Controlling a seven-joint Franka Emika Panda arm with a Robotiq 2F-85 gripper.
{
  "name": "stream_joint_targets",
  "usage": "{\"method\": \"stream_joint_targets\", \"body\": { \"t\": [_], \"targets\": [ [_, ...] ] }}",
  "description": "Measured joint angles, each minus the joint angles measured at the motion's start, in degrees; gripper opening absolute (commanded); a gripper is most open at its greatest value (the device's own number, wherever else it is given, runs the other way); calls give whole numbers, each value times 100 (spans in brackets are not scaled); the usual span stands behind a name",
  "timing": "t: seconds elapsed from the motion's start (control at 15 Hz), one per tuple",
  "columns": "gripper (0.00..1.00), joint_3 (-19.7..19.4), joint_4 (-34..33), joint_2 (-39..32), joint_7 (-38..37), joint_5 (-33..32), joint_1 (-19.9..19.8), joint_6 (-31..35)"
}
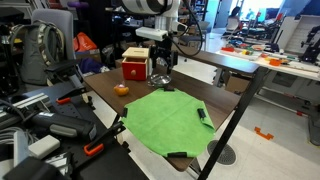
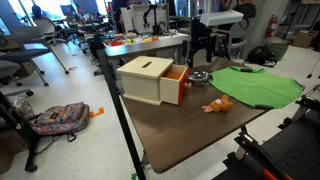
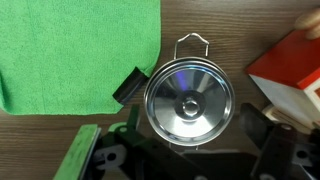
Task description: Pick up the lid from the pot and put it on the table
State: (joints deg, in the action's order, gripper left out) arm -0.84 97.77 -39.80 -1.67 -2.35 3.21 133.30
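Note:
I should next grab the lid's small centre knob with my gripper from directly above, leaving the lid's rim and bottom free to sit flat on the table.
The lid [image 3: 187, 103] is a round silvery disc with a small centre knob, and it sits on the low metal pot [image 3: 192, 44], whose wire handle shows at the far rim. In both exterior views the pot [image 1: 160, 81] [image 2: 200, 77] stands on the dark brown table [image 2: 190, 130] between the red box and the green cloth. My gripper [image 3: 198, 152] [image 1: 160, 70] [image 2: 200, 58] hangs directly above the lid, open and empty. Its fingers are spread wider than the lid.
The red box with a tan top [image 2: 150, 78] [image 1: 135, 66] [image 3: 290, 70] stands close beside the pot. The green cloth [image 1: 165, 115] [image 3: 70, 50] lies on the other side, with a black object [image 3: 128, 87] at its edge. An orange plush toy [image 1: 121, 89] lies near the box.

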Motion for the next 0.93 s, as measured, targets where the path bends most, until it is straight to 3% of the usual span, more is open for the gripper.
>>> {"method": "stream_joint_targets", "body": {
  "t": [0.2,0.47,0.53,0.8,0.93],
  "targets": [
    [100,0,-65,-109,-6,-60,15,0],
    [76,-2,-134,-228,-13,-86,25,-4],
    [63,-3,-153,-262,-15,-92,26,-4],
    [41,-9,-222,-379,-27,-100,32,-11],
    [16,-11,-260,-414,-34,-103,35,-13]
  ]
}}
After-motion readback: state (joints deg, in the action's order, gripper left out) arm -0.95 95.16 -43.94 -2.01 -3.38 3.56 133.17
